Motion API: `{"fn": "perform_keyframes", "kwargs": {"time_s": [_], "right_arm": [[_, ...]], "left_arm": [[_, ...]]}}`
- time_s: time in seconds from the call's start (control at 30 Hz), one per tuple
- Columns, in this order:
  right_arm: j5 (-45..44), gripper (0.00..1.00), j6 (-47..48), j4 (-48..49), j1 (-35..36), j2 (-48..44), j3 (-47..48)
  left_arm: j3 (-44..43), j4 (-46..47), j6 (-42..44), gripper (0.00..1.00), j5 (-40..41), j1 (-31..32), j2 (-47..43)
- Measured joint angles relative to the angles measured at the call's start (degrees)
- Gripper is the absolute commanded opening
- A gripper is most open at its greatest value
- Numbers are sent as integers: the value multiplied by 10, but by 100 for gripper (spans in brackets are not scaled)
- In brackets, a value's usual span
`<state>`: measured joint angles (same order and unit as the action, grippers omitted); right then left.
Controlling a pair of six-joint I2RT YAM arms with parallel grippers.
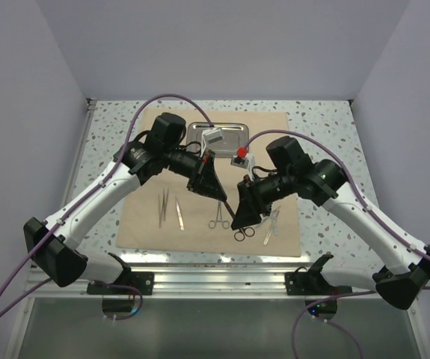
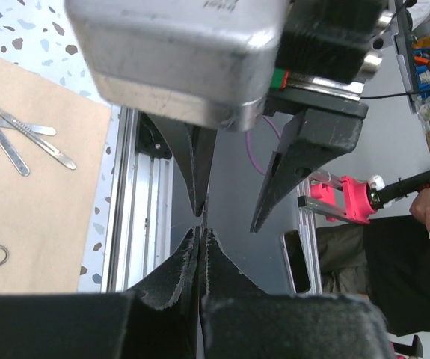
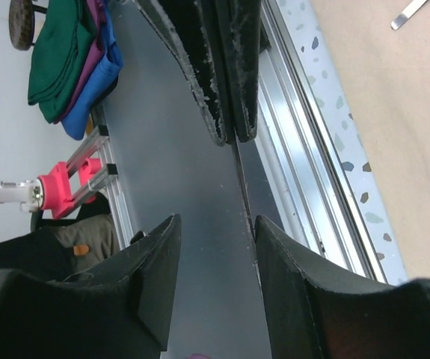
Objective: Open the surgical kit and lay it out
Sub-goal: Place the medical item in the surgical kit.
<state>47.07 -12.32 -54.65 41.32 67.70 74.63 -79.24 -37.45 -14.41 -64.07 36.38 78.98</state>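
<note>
My right gripper should close on the thin instrument's loose end (image 1: 233,216) (image 3: 253,243) now, because the loose end is between its open fingers, close along the inner side of one finger.
The beige cloth (image 1: 147,224) lies flat and open on the table. The steel tray (image 1: 229,129) sits at its far edge. Tweezers (image 1: 164,206), a probe (image 1: 179,214), forceps (image 1: 217,218) and scissors (image 1: 244,232) lie on the cloth's near half. My left gripper (image 1: 218,193) is shut on one end of a thin flat instrument (image 3: 241,187), held in the air above the cloth. In the left wrist view (image 2: 202,239) the fingers press together on it. My right gripper (image 1: 238,221) is open (image 3: 216,239). The instrument's other end runs along its right finger (image 3: 289,254).
The tray is empty. An aluminium rail (image 1: 215,278) runs along the near table edge. Another silver instrument (image 1: 271,224) lies at the right of the cloth. Walls close off three sides.
</note>
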Motion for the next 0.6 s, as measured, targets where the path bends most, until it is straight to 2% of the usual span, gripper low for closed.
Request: {"fn": "perform_keyframes", "kwargs": {"time_s": [0.07,0.1,0.17,0.2,0.23,0.37,0.4,0.47,0.5,0.57,0.6], "right_arm": [[0,47,0,-1,2,5,0],[-2,37,0,-2,3,7,0],[-9,24,5,-2,4,9,0],[-13,8,7,-3,4,11,0],[-18,1,11,-4,4,13,0],[-31,0,13,2,7,16,-1],[-42,0,13,3,8,16,-1],[-62,0,12,4,7,16,-2],[-80,0,7,5,7,16,-5],[-106,0,-1,7,7,17,-17],[-118,0,-9,14,7,18,-31]], "left_arm": [[0,3,0,0,0,0,0],[0,5,0,0,0,0,0],[0,6,0,0,0,0,0],[0,6,0,0,-1,0,0],[0,6,0,0,-2,0,0],[0,5,0,0,4,-5,4],[0,5,0,7,10,-7,5],[-6,-5,7,39,36,-8,10],[-17,-16,11,72,72,-9,17],[-40,-31,16,85,149,-12,30],[-52,-42,16,86,199,-15,39]]}}
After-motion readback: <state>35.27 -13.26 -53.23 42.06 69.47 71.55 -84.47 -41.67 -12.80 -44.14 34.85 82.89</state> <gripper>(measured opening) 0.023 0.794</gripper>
